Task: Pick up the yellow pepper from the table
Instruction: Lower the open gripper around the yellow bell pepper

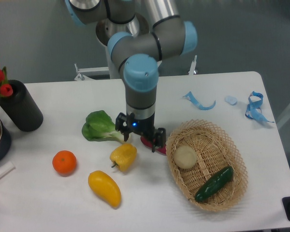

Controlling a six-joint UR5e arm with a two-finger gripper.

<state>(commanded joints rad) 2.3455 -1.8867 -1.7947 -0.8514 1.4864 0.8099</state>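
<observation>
I will next grip the pepper by its lobed body (124, 156) with my gripper. That is to pick up the yellow pepper from the white table.
The yellow pepper (124, 156) is small, blocky and lobed with a short dark stem. It lies on the white table (150, 203), left of the middle. My gripper (141, 139) hangs pointing down just behind and slightly right of the pepper, close to it but not around it. Its jaws stand apart and hold nothing. A red-pink object (152, 144) lies on the table under the right finger, mostly hidden by it.
A longer smooth yellow mango-shaped fruit (105, 188) and an orange (64, 162) lie left front of the pepper. A green leafy vegetable (99, 125) lies behind it. A wicker basket (232, 193) holds an onion and a cucumber. A black cylinder (20, 106) and blue ribbons (253, 107) sit further back.
</observation>
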